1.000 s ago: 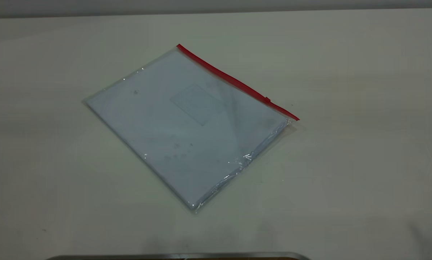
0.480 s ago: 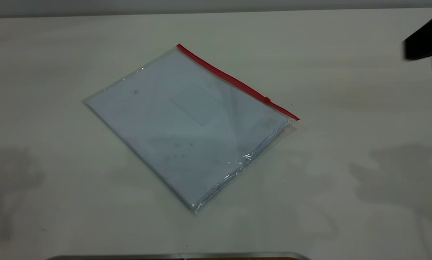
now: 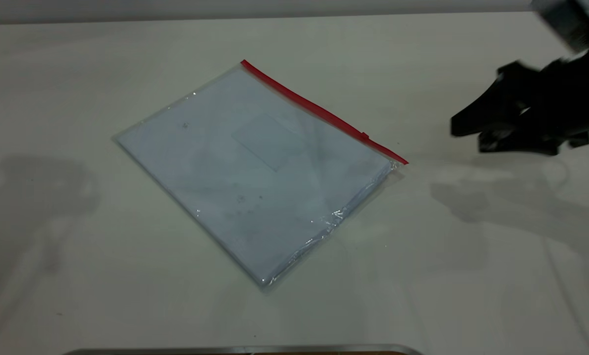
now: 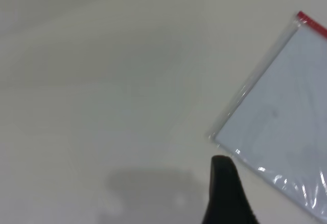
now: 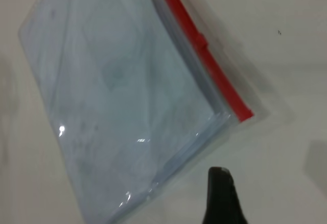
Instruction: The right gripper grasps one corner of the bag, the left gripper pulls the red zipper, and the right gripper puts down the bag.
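I will pick up the bag with my right gripper next, by its corner (image 3: 396, 167) beside the zipper's end, so that the red zipper (image 3: 319, 111) stays free to be pulled.
The bag (image 3: 255, 167) lies flat on the white table, a clear pouch with pale sheets inside. The red zipper (image 3: 319, 111) runs along its far right edge, with the slider tab (image 3: 365, 136) near the right end. The corner of the bag (image 3: 400, 165) at that end lies on the table. My right gripper (image 3: 467, 139) hovers right of this corner, apart from it, jaws open and empty. The right wrist view shows the bag (image 5: 122, 96), the zipper (image 5: 204, 55) and the corner (image 5: 250, 119). My left gripper (image 4: 223, 165) shows only in the left wrist view, beside the bag's plain left corner (image 4: 217, 134).
A metal rim (image 3: 245, 349) runs along the table's front edge. The table's far edge meets a grey wall at the back. Arm shadows fall on the table at the left and the right of the bag.
My right gripper has come into the exterior view from the right and moved left and down towards the bag's red-strip corner. Arm shadows have grown on both sides. The bag has not moved.
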